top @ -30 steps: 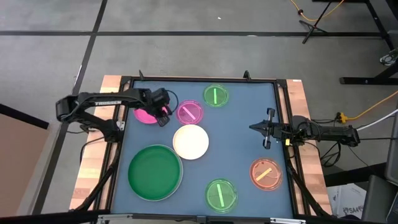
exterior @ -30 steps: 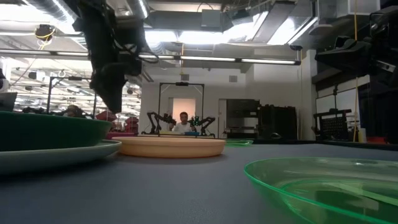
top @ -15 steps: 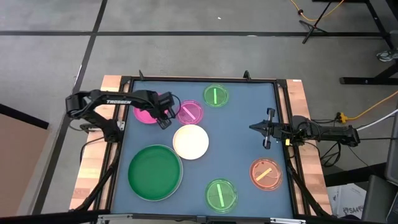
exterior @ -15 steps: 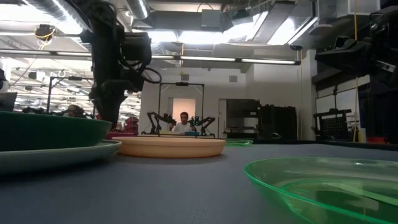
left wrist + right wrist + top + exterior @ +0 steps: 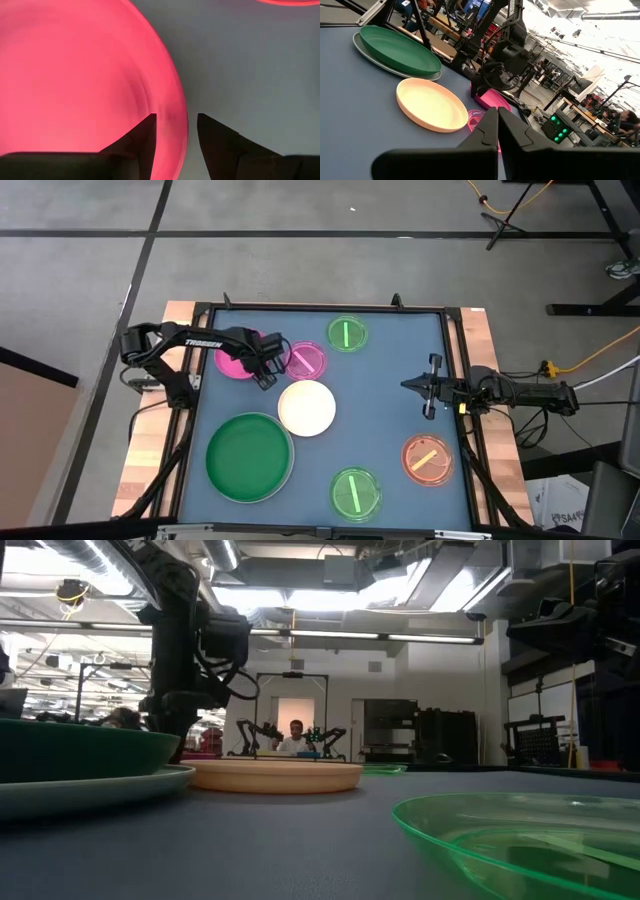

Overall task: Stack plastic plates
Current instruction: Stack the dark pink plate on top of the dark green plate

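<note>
The magenta plate has its rim between my left gripper's fingers, outer one down near the mat, so it is time to close and catch it.
The magenta plate lies flat on the mat at the far left. My left gripper is low over its right rim and open. In the left wrist view one finger stands over the plate's inside and the other outside the rim; I see no touch. The cream plate lies at the centre. The dark green plate rests on a pale plate at the near left. My right gripper waits shut at the right side.
Small translucent plates lie around: a pink one just right of my left gripper, a green one at the far edge, another green one at the near edge, an orange one at the near right. A raised frame borders the mat.
My left gripper has come down toward the magenta plate's right rim, and the arm has reached farther in from the table's left edge. The plates and my right arm have stayed where they were.
</note>
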Tool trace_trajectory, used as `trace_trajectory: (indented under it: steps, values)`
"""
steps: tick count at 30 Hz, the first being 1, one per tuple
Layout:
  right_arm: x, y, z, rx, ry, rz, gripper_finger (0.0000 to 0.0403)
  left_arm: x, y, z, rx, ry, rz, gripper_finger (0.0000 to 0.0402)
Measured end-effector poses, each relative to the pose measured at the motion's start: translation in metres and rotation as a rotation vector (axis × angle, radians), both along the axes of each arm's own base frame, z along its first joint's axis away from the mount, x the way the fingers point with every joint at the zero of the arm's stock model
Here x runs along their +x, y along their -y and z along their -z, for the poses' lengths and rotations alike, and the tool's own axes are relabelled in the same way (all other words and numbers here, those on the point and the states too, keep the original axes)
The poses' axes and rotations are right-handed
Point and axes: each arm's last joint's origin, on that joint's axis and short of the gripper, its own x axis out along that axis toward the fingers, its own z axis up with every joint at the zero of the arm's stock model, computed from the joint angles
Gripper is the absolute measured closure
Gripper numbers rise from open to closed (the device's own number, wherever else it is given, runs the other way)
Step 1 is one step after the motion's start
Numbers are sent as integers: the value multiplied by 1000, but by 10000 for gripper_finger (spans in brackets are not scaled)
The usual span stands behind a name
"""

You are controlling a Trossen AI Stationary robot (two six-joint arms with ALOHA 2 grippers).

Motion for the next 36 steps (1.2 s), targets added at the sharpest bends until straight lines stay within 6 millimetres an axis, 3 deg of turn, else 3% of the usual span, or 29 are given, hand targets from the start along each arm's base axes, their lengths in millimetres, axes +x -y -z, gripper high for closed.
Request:
trace_trajectory:
  steps: [21,36]
  values:
    - [0,0,0,0,0,0,402,0,0,0,3,3,-15,270]
    - [0,0,0,0,0,-1,402,0,0,0,9,2,-28,380]
